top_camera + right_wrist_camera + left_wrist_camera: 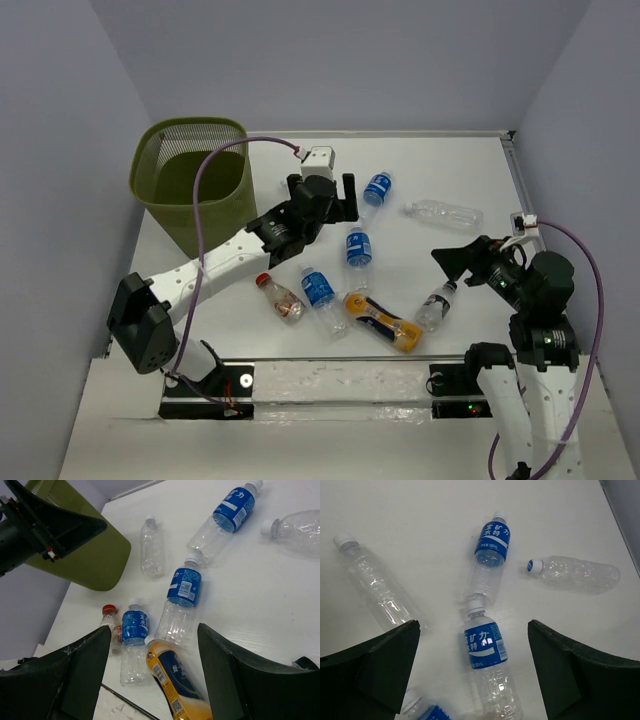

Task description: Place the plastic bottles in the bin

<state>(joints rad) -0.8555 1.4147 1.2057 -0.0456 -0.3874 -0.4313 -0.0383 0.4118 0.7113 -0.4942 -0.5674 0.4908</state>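
Note:
My left gripper would leave the clear bottle near the bin on the tabletop if I lifted it now. Its open fingers are high beside the bottle.
Several plastic bottles lie on the white table. There are blue-labelled ones, a plain clear one, a red-capped one, an orange-yellow one and a small clear one. The olive-green mesh bin stands at the far left. My left gripper is open and empty, raised beside the bin. In the left wrist view a blue-labelled bottle lies below its jaws. My right gripper is open and empty. In its wrist view it hovers over the orange-yellow bottle.
Another clear bottle lies under my left arm, near the bin. It also shows in the right wrist view. Grey walls close off the table at the back and sides. A black rail runs along the near edge.

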